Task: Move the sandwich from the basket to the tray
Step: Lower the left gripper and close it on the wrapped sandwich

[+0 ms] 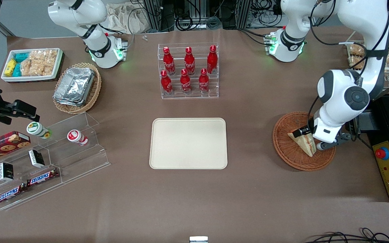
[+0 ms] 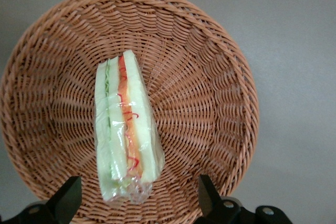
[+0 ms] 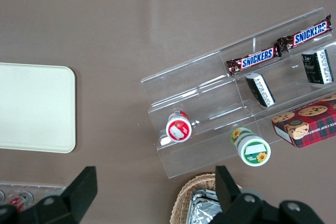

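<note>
My left gripper should next grab the sandwich by its crimped wrapper end (image 2: 128,184) to place it on the tray.
The sandwich (image 1: 303,141) is a clear-wrapped white-bread wedge with red-orange and green filling. It lies in the round reddish-brown wicker basket (image 1: 284,150) toward the working arm's end of the table. My left gripper (image 1: 317,143) hangs low over the basket, partly covering the sandwich in the front view. In the left wrist view the gripper (image 2: 137,200) is open. Its black fingertips (image 2: 67,199) stand either side of the sandwich's (image 2: 125,129) near end without touching it, above the basket (image 2: 210,77). The cream-beige tray (image 1: 188,142) lies bare at the table's middle.
A clear rack of red bottles (image 1: 188,71) stands farther from the front camera than the tray. A tan basket of foil trays (image 1: 76,87), a white snack bin (image 1: 32,64) and a clear stepped snack stand (image 1: 46,158) lie toward the parked arm's end. A control box (image 1: 388,168) sits beside the basket.
</note>
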